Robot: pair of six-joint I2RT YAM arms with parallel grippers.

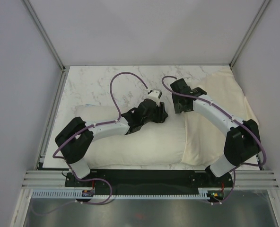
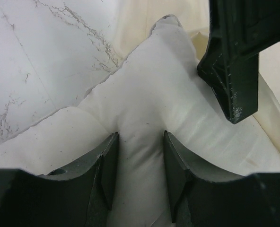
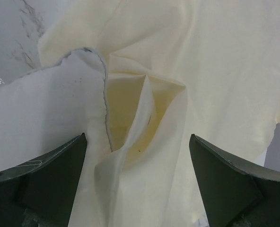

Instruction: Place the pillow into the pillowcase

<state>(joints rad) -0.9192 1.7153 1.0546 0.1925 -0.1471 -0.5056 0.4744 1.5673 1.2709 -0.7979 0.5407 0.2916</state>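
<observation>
My right gripper grabs the pillowcase [image 1: 225, 94] by the loose fold of its edge [image 1: 186, 124] next, so the pillowcase's opening stays free to take the pillow's corner.
The plump white pillow [image 1: 140, 142] lies along the near side of the table. Its far right corner points at the cream pillowcase [image 1: 225, 94], which is spread out on the right. My left gripper [image 1: 160, 113] is at that corner, part open around a raised ridge of the pillow [image 2: 149, 94], which bunches between the jaws of the left gripper [image 2: 141, 142]. My right gripper [image 1: 178, 106] hovers just beyond it, wide open. In the right wrist view the right gripper [image 3: 137, 137] straddles loose folds of the pillowcase [image 3: 215, 71], with the pillow's seamed corner [image 3: 45, 109] to the left.
The marble tabletop [image 1: 97, 85] shows bare at the back left. Grey walls and metal frame posts close in the table on three sides. A black base plate [image 1: 140, 176] carries both arms at the near edge. One right finger [image 2: 230, 71] hangs close above the pillow.
</observation>
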